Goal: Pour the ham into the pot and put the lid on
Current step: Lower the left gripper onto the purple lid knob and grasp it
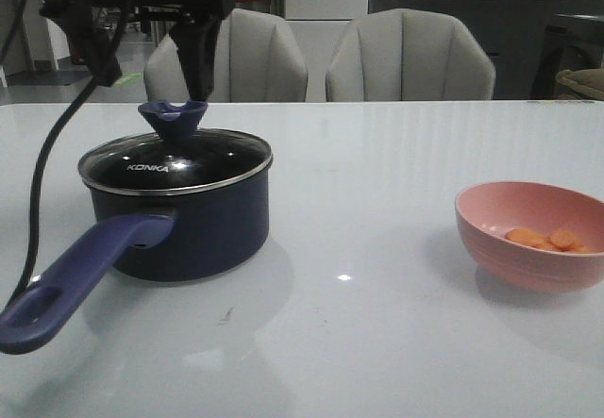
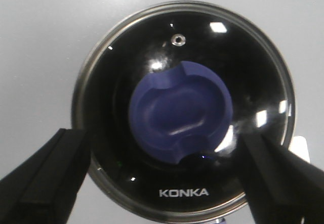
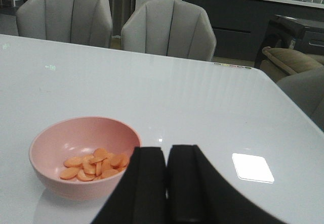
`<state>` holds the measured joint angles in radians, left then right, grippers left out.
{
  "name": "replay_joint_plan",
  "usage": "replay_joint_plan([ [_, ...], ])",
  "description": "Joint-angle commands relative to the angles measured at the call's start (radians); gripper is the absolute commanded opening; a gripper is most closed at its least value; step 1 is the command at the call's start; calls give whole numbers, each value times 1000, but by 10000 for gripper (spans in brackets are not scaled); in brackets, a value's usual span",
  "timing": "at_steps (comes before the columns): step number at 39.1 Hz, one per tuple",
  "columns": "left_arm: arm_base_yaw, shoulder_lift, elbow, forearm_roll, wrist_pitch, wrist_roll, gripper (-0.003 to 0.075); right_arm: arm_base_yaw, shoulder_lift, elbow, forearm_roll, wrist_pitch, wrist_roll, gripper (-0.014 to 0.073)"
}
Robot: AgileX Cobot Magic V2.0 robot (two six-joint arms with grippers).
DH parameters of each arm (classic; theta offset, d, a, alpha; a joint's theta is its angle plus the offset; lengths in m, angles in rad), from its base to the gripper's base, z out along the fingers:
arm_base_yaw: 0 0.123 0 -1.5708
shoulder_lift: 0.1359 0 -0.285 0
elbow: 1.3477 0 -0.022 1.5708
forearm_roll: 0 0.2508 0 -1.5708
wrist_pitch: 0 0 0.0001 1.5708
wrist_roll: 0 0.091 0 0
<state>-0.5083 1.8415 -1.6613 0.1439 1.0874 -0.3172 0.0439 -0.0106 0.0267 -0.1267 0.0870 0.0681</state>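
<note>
My left gripper is still too high to close on the knob, and its fingers stop above the top of the blue knob (image 1: 173, 116) on the glass lid. It needs to first go lower.
The dark navy pot (image 1: 222, 234) stands on the white table at the left, its long purple-blue handle (image 1: 75, 276) pointing toward the front edge. The glass lid (image 1: 189, 165) (image 2: 248, 77) with KONKA lettering sits on the pot. My left gripper (image 2: 162, 135) hangs open above the lid, one finger to either side of the blue knob (image 1: 173, 116) (image 2: 179, 110), touching nothing. The ham (image 1: 549, 239) (image 3: 96, 164) lies as orange slices in a pink bowl (image 1: 491, 225) (image 3: 50, 145) at the right. My right gripper (image 3: 166, 150) is shut and empty, just beside the bowl.
Two grey chairs (image 1: 236, 59) (image 1: 411, 55) stand behind the table's far edge. A black cable (image 1: 42, 173) hangs from the left arm down beside the pot. A sofa (image 3: 298, 62) sits past the table's right side.
</note>
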Motion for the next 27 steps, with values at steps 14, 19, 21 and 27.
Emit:
replay_joint_plan([
  [14, 14, 44, -144, -30, 45, -93, 607, -7, -20, -5, -13, -76, 1, 143],
  [19, 14, 60, -154, -35, 47, -102, 607, -7, -20, -5, -13, -76, 1, 143],
  [21, 19, 65, -154, -37, 47, -118, 607, -7, -20, -5, -13, -76, 1, 143],
  [27, 42, 82, -154, -90, 47, -124, 607, -7, -20, -5, -13, -76, 1, 143],
])
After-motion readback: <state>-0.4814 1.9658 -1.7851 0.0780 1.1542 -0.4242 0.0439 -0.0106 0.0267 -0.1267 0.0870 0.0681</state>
